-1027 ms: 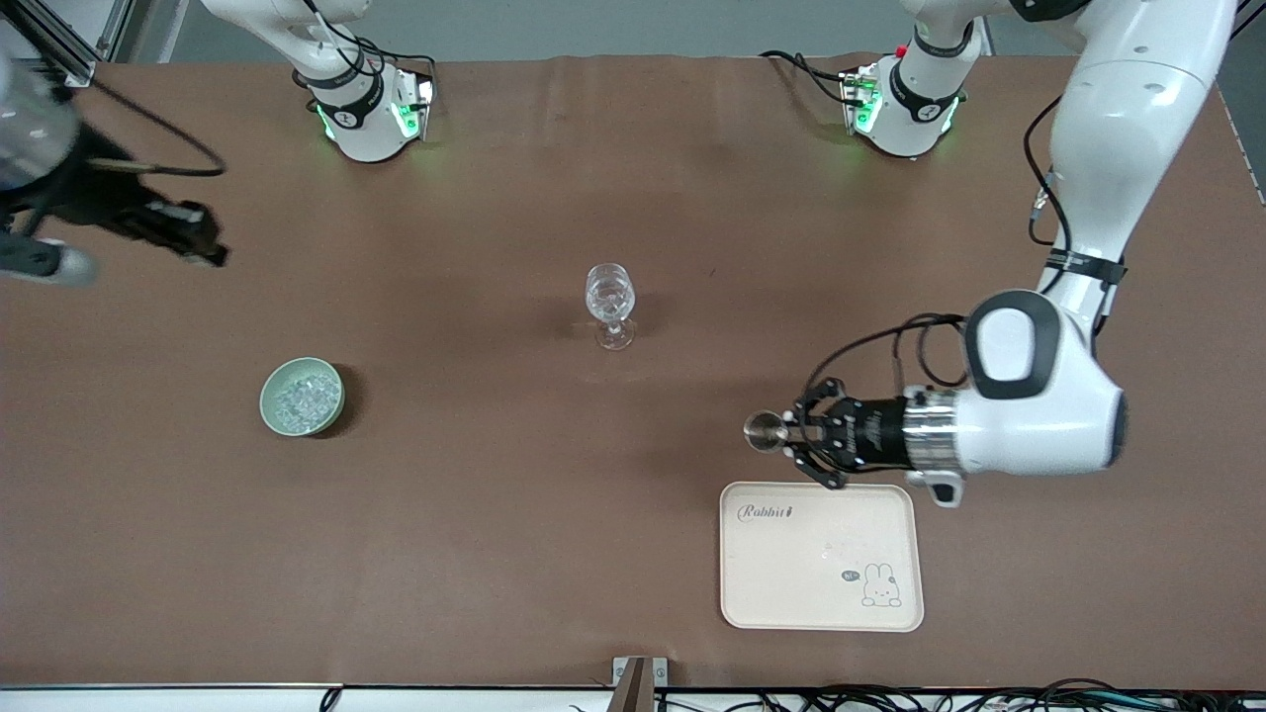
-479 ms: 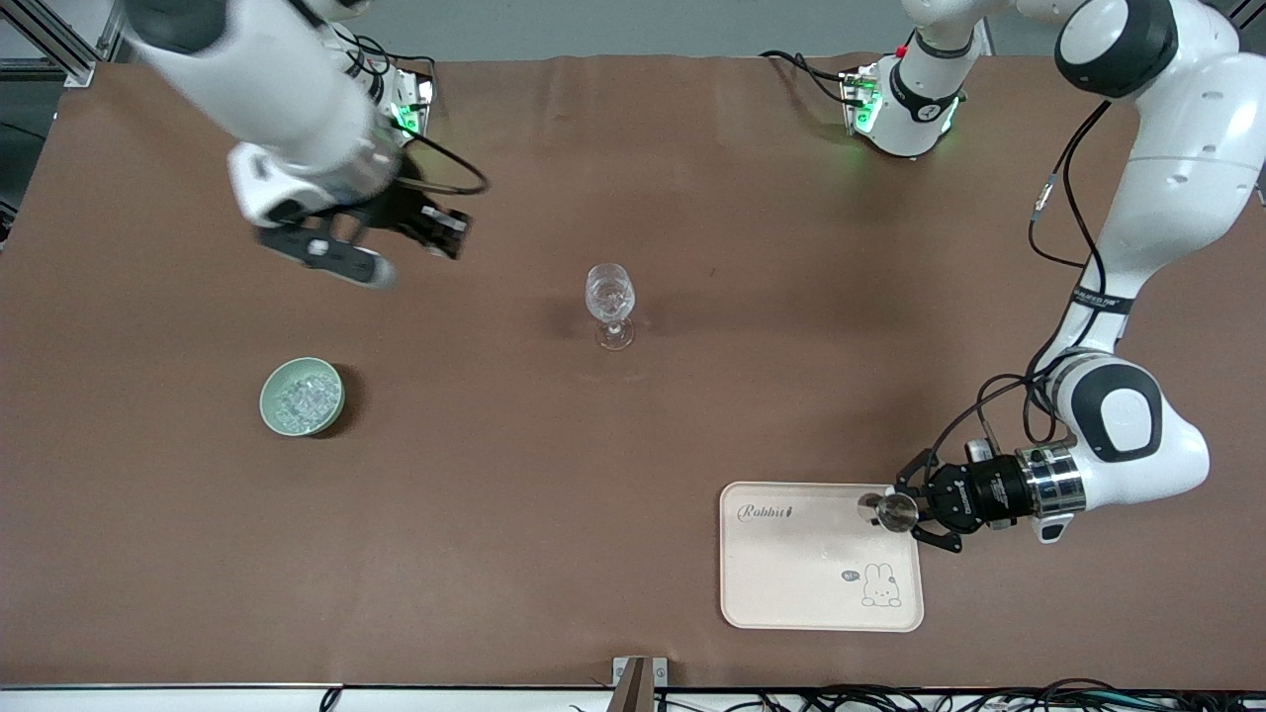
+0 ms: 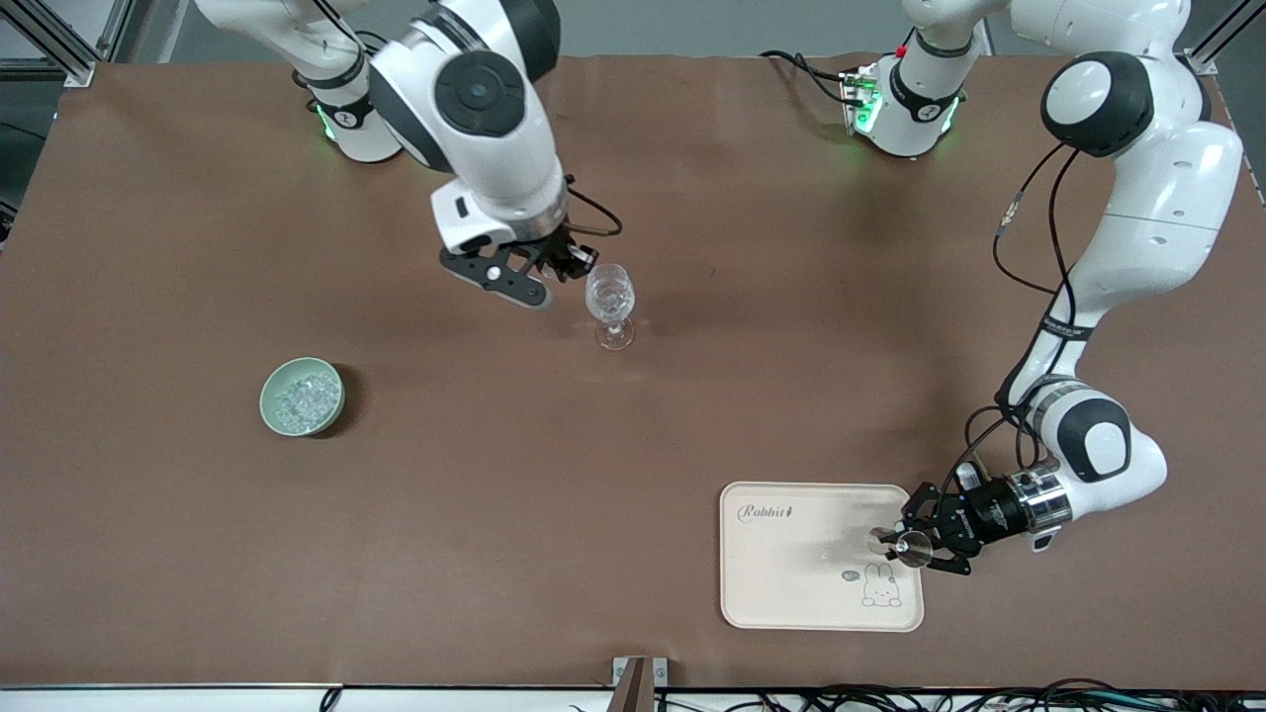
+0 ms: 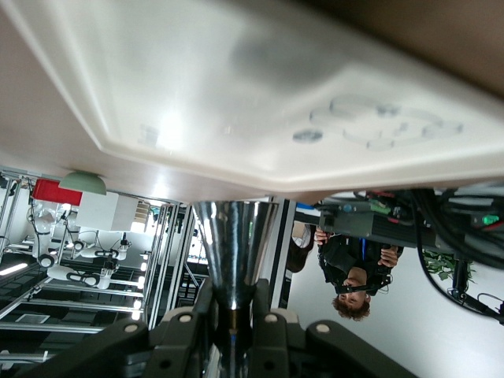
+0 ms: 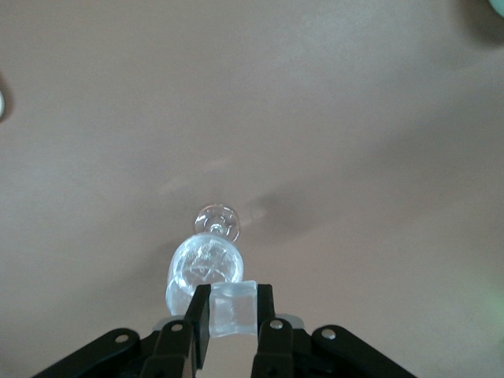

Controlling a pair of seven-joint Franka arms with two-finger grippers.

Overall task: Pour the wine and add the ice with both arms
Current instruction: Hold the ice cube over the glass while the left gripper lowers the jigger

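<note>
The clear cube (image 5: 235, 309) hangs short of the wine glass's bowl (image 5: 201, 264) in the right wrist view. The robot's right gripper should lower the cube about 8 cm and move it about 4 cm across, over the bowl, before releasing it, or the cube would miss.
A clear wine glass (image 3: 610, 297) stands upright mid-table, with glinting clear contents in its bowl. My right gripper (image 3: 577, 261) hovers right beside the glass's rim, shut on a clear ice cube (image 5: 235, 309). The right wrist view shows the glass (image 5: 206, 264) just past the cube. More ice (image 3: 300, 398) lies in a pale green bowl (image 3: 269, 386) toward the right arm's end. My left gripper (image 3: 915, 543) is shut on a small metal cup (image 3: 917, 548) and holds it over the edge of the cream tray (image 3: 791, 578). The left wrist view shows the cup (image 4: 235, 244) close to the tray (image 4: 236, 79).
The tray with a rabbit print lies near the front camera, toward the left arm's end. Brown table covering runs between the bowl, the glass and the tray. A metal bracket (image 3: 638, 677) sits at the table's front edge.
My right arm swung in from the right arm's end of the table to the glass. My left arm carried the metal cup from beside the tray to over the tray's edge.
</note>
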